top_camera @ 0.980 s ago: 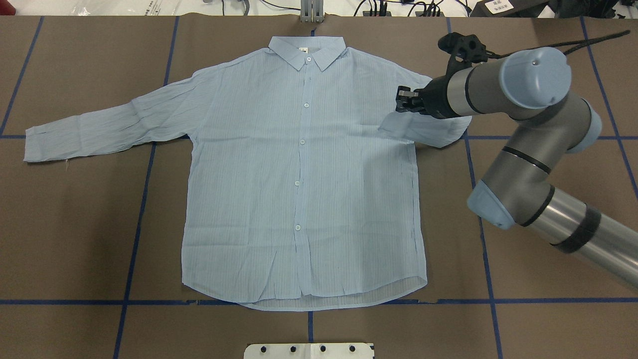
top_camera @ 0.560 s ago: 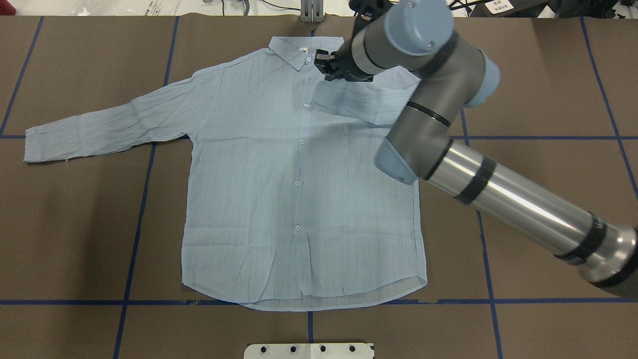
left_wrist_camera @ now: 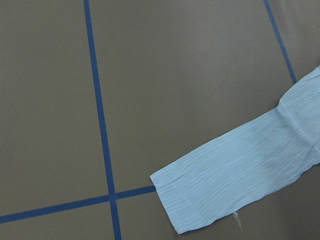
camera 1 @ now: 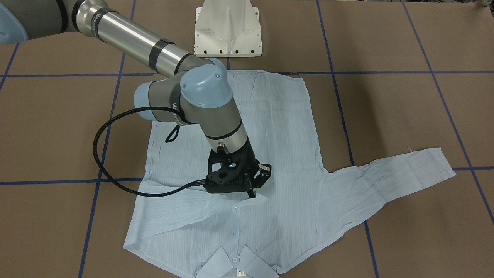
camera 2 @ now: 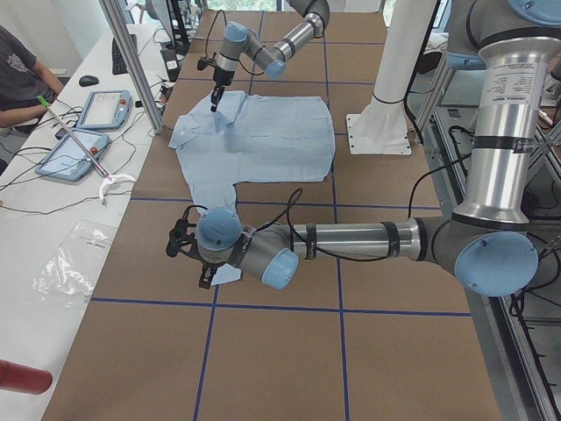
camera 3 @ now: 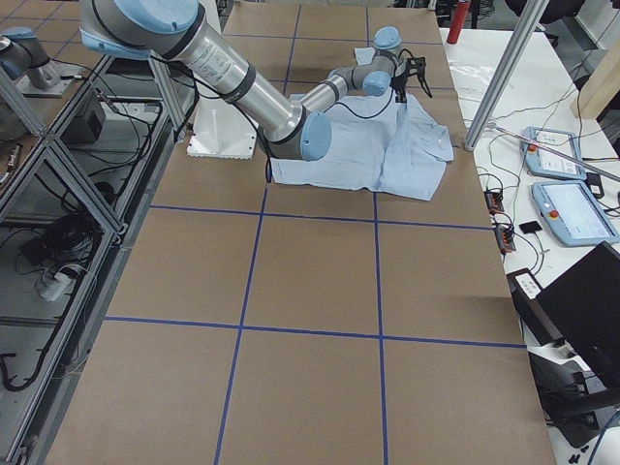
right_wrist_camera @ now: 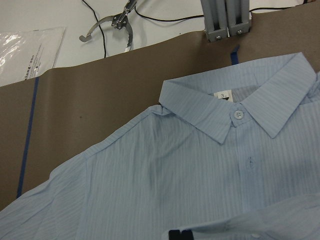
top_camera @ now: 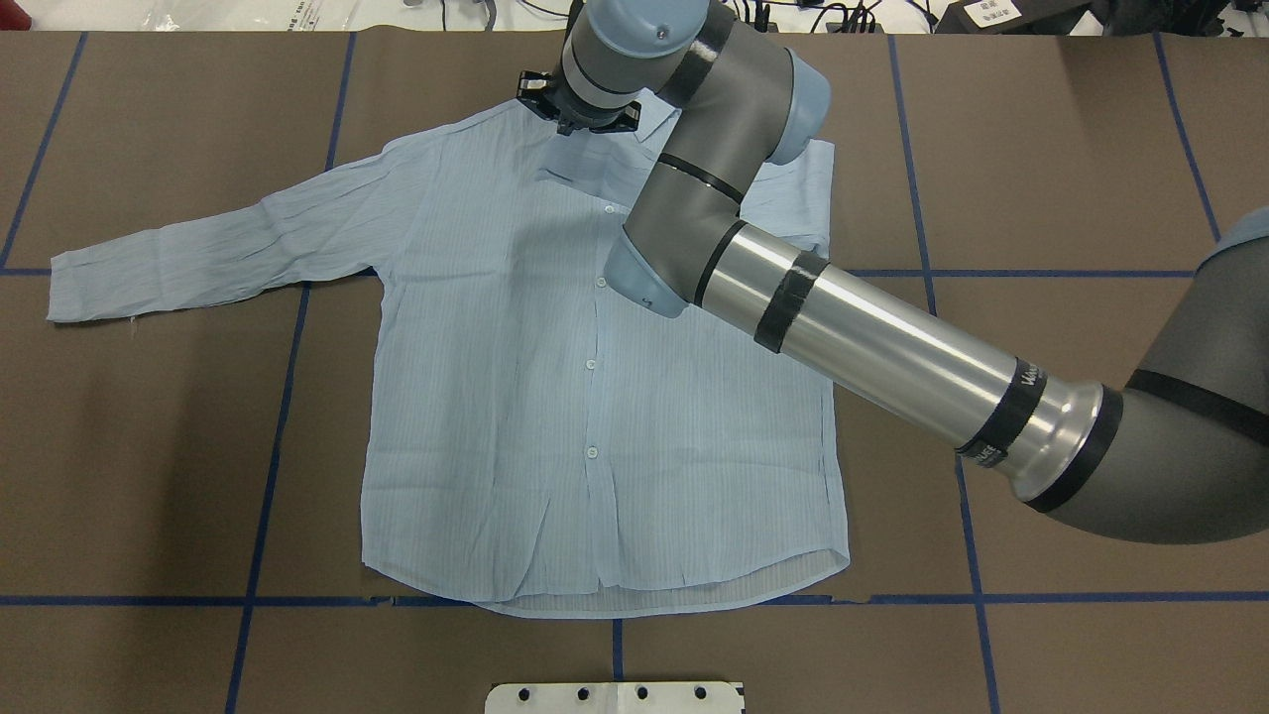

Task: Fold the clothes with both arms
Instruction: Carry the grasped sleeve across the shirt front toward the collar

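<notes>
I should keep the cuff in my right gripper until the cuff is closer to the outstretched sleeve. The cuff is only just past the button placket [camera 1: 236, 226] [right_wrist_camera: 248, 167].
The light-blue shirt [top_camera: 595, 416] lies flat, front up, collar [right_wrist_camera: 225, 112] at the far edge. My right gripper [top_camera: 578, 121] hangs over the chest just below the collar, shut on the cuff of the right sleeve [top_camera: 585, 171]. In the front view this gripper [camera 1: 255, 190] holds the sleeve [camera 1: 181, 210] folded across the chest. The left sleeve [top_camera: 178, 258] lies stretched out flat; its cuff [left_wrist_camera: 240, 180] shows from above in the left wrist view. My left gripper [camera 2: 180, 244] shows only in the exterior left view, above that cuff; I cannot tell whether it is open.
The table is covered in brown paper with a grid of blue tape lines [top_camera: 268, 416]. The white pedestal base [camera 1: 227, 29] stands at the near edge behind the shirt's hem. A grey post [top_camera: 620, 25] stands at the far edge by the collar.
My right arm has swung left, carrying the right sleeve from the shirt's right side across the chest to just below the collar. The rest of the shirt has not moved.
</notes>
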`<state>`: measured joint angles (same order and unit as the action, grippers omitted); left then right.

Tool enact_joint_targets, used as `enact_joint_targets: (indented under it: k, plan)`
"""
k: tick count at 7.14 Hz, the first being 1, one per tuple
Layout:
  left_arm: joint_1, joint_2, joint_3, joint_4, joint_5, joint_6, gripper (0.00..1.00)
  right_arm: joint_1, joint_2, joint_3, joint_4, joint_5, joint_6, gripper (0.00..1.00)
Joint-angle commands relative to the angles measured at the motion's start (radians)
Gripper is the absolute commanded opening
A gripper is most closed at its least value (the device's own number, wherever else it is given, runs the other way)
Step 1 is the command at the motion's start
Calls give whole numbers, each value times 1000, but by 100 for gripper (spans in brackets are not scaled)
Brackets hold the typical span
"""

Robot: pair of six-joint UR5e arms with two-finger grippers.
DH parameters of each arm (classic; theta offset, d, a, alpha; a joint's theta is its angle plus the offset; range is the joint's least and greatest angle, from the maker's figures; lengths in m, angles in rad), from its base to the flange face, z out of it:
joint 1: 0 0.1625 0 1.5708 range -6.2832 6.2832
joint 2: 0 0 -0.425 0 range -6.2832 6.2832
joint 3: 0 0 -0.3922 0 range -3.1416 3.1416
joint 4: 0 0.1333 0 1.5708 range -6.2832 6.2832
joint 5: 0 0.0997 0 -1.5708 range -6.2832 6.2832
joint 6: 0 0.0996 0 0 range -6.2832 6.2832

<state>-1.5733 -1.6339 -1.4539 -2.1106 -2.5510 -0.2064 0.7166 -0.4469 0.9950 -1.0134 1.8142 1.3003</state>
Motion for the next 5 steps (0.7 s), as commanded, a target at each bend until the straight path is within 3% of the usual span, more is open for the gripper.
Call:
enact_joint_targets:
  k: [1, 3, 5]
  plan:
    - [-2, 2, 1, 1, -2, -1, 100, -35, 37, -40, 90, -16, -4, 0]
    - [-1, 0, 9, 0, -2, -1, 100, -71, 31, 31, 99, -18, -4, 0]
    - [-1, 0, 10, 0, 0, -2, 100, -78, 36, -22, 101, -32, -25, 0]
